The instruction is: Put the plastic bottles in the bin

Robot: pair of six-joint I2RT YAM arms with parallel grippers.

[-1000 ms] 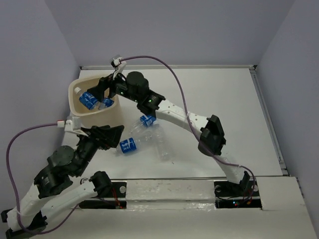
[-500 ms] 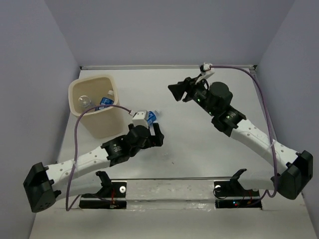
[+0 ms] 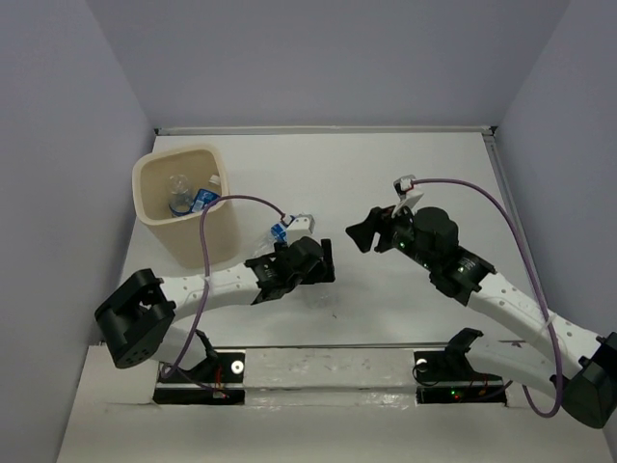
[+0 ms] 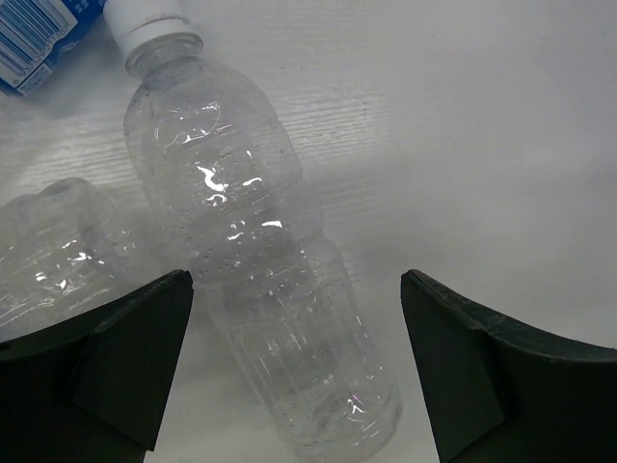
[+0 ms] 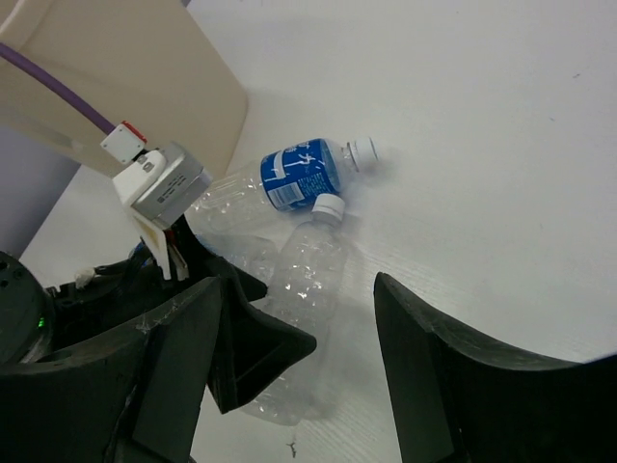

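Observation:
The left gripper isn't ready to close yet: its fingers are above the clear bottle, above its body [image 4: 270, 281]. It needs to go lower first and then close on the bottle.
The beige bin [image 3: 198, 241] stands at the back left with bottles [image 3: 198, 198] inside it. A clear unlabelled bottle [image 4: 253, 241] with a white cap lies on the table between the fingers of my open left gripper [image 4: 296, 289], which hovers just above it without closing. A blue-labelled bottle [image 5: 304, 172] and another clear bottle [image 4: 48, 260] lie beside it. My left gripper [image 3: 323, 265] sits right of the bin. My right gripper [image 3: 359, 237] is open and empty, facing the bottles [image 5: 307, 275] from the right.
The left arm's purple cable [image 3: 207, 227] runs past the bin's front corner. The right arm's cable [image 3: 482, 198] loops above its forearm. A raised rim [image 3: 501, 183] bounds the table on the right.
My right gripper left the bin, swung right, then came down toward the table's middle, empty. My left gripper moved right from beside the bin to over the clear bottle.

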